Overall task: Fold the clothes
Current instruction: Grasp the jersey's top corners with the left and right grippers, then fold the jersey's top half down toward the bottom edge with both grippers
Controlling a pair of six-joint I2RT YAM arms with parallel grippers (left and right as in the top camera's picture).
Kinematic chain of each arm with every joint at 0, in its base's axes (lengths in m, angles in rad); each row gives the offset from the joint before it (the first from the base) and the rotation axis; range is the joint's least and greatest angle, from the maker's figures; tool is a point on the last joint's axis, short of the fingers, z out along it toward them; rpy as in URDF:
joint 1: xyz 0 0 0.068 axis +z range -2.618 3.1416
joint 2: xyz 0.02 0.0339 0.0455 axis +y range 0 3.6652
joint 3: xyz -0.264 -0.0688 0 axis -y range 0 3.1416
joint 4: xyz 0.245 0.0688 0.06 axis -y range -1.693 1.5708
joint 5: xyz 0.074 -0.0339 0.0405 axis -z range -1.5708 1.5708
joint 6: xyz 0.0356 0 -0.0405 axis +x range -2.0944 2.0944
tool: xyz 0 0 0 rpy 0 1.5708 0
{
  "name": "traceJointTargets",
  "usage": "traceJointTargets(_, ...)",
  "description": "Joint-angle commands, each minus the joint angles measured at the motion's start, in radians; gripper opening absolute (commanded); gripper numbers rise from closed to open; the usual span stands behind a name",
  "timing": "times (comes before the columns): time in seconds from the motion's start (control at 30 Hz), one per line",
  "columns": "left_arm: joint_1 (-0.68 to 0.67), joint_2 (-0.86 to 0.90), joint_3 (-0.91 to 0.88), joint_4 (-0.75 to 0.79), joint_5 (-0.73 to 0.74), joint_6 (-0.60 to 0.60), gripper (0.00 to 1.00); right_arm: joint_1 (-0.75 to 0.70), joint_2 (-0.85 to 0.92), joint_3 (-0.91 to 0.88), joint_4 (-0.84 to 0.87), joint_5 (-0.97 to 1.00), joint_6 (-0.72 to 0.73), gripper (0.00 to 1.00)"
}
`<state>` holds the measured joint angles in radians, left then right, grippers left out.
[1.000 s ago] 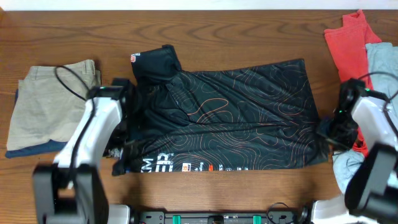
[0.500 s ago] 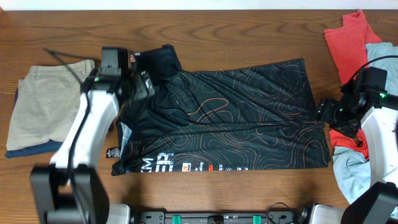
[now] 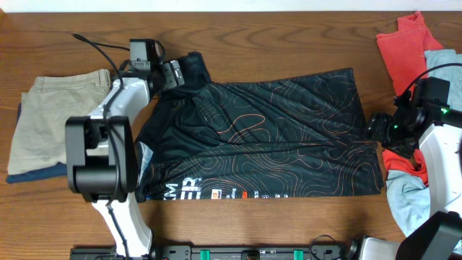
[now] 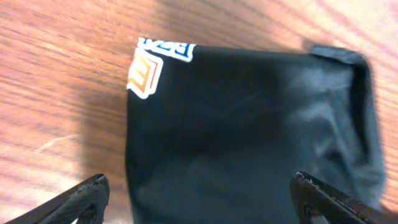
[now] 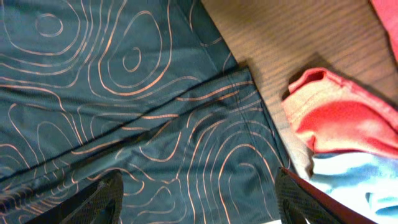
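Note:
I should fold the far side of the jersey over its near hem, so my left gripper should next grab the black jersey (image 3: 274,137) by the sleeve toward the back.
The black jersey (image 3: 274,137) with thin orange contour lines lies spread across the middle of the table, white-and-orange lettering along its near hem. Its upper left sleeve (image 3: 189,72) sticks out toward the back. My left gripper (image 3: 173,74) is open and hovers over that sleeve; the left wrist view shows the sleeve (image 4: 249,124) with its logo patch between the open fingers (image 4: 199,196). My right gripper (image 3: 377,130) is open at the jersey's right edge; the right wrist view shows patterned cloth (image 5: 155,124) between the fingers (image 5: 199,193).
Folded tan trousers (image 3: 58,123) lie on a dark garment at the far left. A pile of red (image 3: 404,54) and light blue clothes (image 3: 442,68) sits at the right edge, also showing in the right wrist view (image 5: 339,118).
My left arm has swung from the jersey's near left side up to the back left sleeve. My right gripper has shifted slightly toward the back, staying at the jersey's right edge.

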<state>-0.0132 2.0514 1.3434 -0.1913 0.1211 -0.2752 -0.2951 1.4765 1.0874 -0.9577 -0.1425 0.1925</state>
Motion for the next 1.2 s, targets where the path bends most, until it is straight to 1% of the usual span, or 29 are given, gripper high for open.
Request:
traceJointTargets(0.0,0.003,0.043,0.024,0.015,0.002,-0.032,0.89,0.002,-0.017,0.012,0.023,-0.008,-0.015,0.75)
traceJointTargets(0.07,0.002,0.061,0.024,0.015,0.022,-0.05,0.68,0.003,-0.017,0.012,0.055,-0.008,-0.014,0.73)
traceJointTargets(0.1,0.001,0.065,0.024,0.018,0.034,-0.051,0.61,0.006,-0.017,0.012,0.069,-0.008,-0.015,0.73)
traceJointTargets(0.13,0.001,0.067,0.024,0.019,0.053,-0.051,0.47,0.009,-0.017,0.012,0.087,-0.008,-0.014,0.73)
traceJointTargets(0.17,0.001,0.066,0.024,0.022,0.071,-0.051,0.3,0.015,-0.017,0.012,0.109,-0.008,-0.014,0.72)
traceJointTargets(0.2,0.001,0.063,0.026,0.027,0.092,-0.051,0.19,0.019,-0.015,0.012,0.131,-0.008,-0.014,0.71)
traceJointTargets(0.23,0.002,0.055,0.032,0.029,0.123,-0.051,0.1,0.022,-0.012,0.012,0.16,-0.008,-0.014,0.7)
traceJointTargets(0.27,0.004,0.046,0.04,0.028,0.15,-0.051,0.06,0.024,-0.009,0.012,0.192,-0.008,-0.014,0.69)
traceJointTargets(0.4,0.008,-0.031,0.058,0.02,0.253,-0.052,0.06,0.039,0.033,0.012,0.335,-0.009,-0.015,0.66)
traceJointTargets(0.47,0.008,-0.085,0.058,-0.013,0.28,-0.055,0.06,0.048,0.069,0.012,0.406,-0.009,-0.024,0.65)
traceJointTargets(0.57,0.003,-0.15,0.058,-0.102,0.295,-0.084,0.06,0.069,0.137,0.012,0.5,-0.015,-0.06,0.64)
traceJointTargets(0.67,-0.005,-0.187,0.058,-0.208,0.298,-0.085,0.06,0.09,0.217,0.016,0.616,-0.015,-0.06,0.63)
traceJointTargets(0.73,-0.011,-0.191,0.058,-0.274,0.298,-0.085,0.06,0.1,0.274,0.03,0.695,-0.011,-0.06,0.63)
traceJointTargets(0.8,-0.013,-0.19,0.058,-0.334,0.298,-0.085,0.06,0.108,0.343,0.05,0.8,-0.011,-0.06,0.61)
traceJointTargets(0.9,-0.013,-0.19,0.056,-0.395,0.298,-0.07,0.06,0.124,0.442,0.081,0.926,-0.012,-0.06,0.6)
traceJointTargets(1.0,-0.013,-0.19,0.055,-0.422,0.297,-0.055,0.06,0.147,0.538,0.117,0.997,-0.012,-0.059,0.59)
traceJointTargets(1.17,-0.013,-0.19,0.054,-0.433,0.282,-0.055,0.06,0.18,0.676,0.187,1.057,-0.011,-0.059,0.59)
